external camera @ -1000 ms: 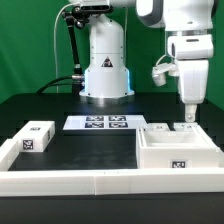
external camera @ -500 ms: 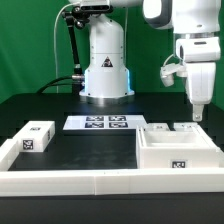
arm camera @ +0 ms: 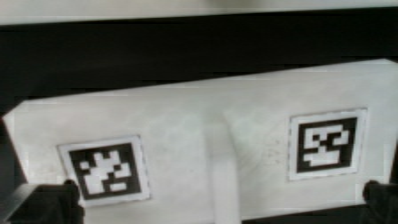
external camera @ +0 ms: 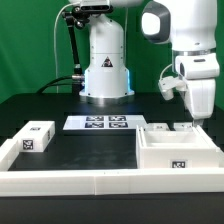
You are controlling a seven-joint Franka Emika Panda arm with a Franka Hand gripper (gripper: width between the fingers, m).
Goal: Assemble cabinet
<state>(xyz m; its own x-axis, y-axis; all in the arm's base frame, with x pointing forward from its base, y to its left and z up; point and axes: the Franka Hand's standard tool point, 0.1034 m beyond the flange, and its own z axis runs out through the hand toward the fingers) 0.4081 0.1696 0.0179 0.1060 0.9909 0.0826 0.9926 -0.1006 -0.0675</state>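
Observation:
The raised ridge [arm camera: 222, 185] runs down between my gripper's open fingers, between the two tags. My gripper needs to close on it now.
The white cabinet [external camera: 178, 150], a boxy open piece with a tag on its front, sits at the exterior view's right front. My gripper [external camera: 198, 122] hangs just beyond its far right edge. In the wrist view, the gripper [arm camera: 214, 205] has its dark fingertips [arm camera: 43, 204] wide apart at the frame edges, open and empty, over a separate flat white piece that carries two tags. A small white tagged block [external camera: 37, 137] lies at the exterior view's left.
The marker board [external camera: 100, 123] lies flat in front of the robot base [external camera: 106, 75]. A long low white frame rail [external camera: 70, 180] runs along the front and up the left side. The table is black.
My gripper has moved down and to the right. The parts have not moved.

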